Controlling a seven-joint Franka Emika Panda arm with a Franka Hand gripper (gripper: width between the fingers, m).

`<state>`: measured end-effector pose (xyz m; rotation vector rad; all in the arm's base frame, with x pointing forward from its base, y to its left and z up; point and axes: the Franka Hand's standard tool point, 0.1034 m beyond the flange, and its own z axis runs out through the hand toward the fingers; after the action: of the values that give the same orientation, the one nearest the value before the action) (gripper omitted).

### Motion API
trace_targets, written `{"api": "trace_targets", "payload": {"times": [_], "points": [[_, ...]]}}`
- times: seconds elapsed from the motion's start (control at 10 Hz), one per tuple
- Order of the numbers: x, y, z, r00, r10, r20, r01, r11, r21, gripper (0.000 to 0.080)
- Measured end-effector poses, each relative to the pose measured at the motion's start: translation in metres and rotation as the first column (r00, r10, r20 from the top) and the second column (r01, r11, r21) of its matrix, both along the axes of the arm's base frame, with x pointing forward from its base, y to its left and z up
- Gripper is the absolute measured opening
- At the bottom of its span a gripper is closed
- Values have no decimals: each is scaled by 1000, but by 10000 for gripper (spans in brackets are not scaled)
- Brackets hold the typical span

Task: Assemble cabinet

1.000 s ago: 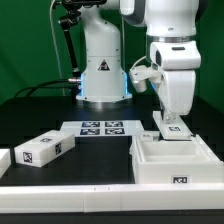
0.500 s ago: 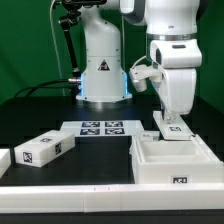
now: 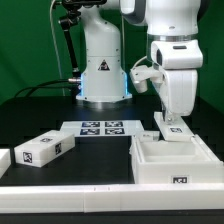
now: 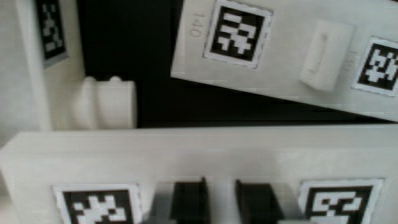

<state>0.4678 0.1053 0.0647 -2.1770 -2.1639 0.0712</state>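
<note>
The white tagged piece is only at the open cabinet box's edge nearest my base in the exterior view, so my gripper should move it about 11 cm outward over the box point(image 3: 172, 163) and about 1 cm down before letting go.
The cabinet's large white box point(image 3: 172, 163) stands at the front of the exterior view's right, with a tag on its front wall. Behind it, my gripper point(image 3: 172, 120) points straight down onto a smaller white tagged piece point(image 3: 172, 130). In the wrist view my gripper point(image 4: 222, 202) has its two dark fingers point(image 4: 185, 203) close together, with a thin white edge of that piece point(image 4: 107, 165) between them and a tag on either side. Beyond lies a white tagged panel point(image 4: 267, 60). Another white tagged piece point(image 3: 45, 150) lies at the exterior view's left.
The marker board point(image 3: 100, 127) lies flat in the middle of the black table, in front of the arm's base point(image 3: 103, 75). A white part point(image 3: 4, 160) shows at the exterior view's far left edge. A white rail point(image 3: 70, 187) runs along the front.
</note>
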Motion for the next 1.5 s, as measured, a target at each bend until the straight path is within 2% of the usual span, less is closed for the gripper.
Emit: {"api": "trace_targets", "payload": {"times": [0.3,0.7,1.2,1.3,1.5], "points": [[4,1,-4,1000,-2,-1,2,1000,6,74],[25,1,-7,1000,-19,25,19,999,26,74],[27,0,-7,999,-23,34,22,999,29,74],[33,-1,-7,998,-29,47,27,999,36,74],[60,-4,-7,998,-41,53,39,998,42,74]]}}
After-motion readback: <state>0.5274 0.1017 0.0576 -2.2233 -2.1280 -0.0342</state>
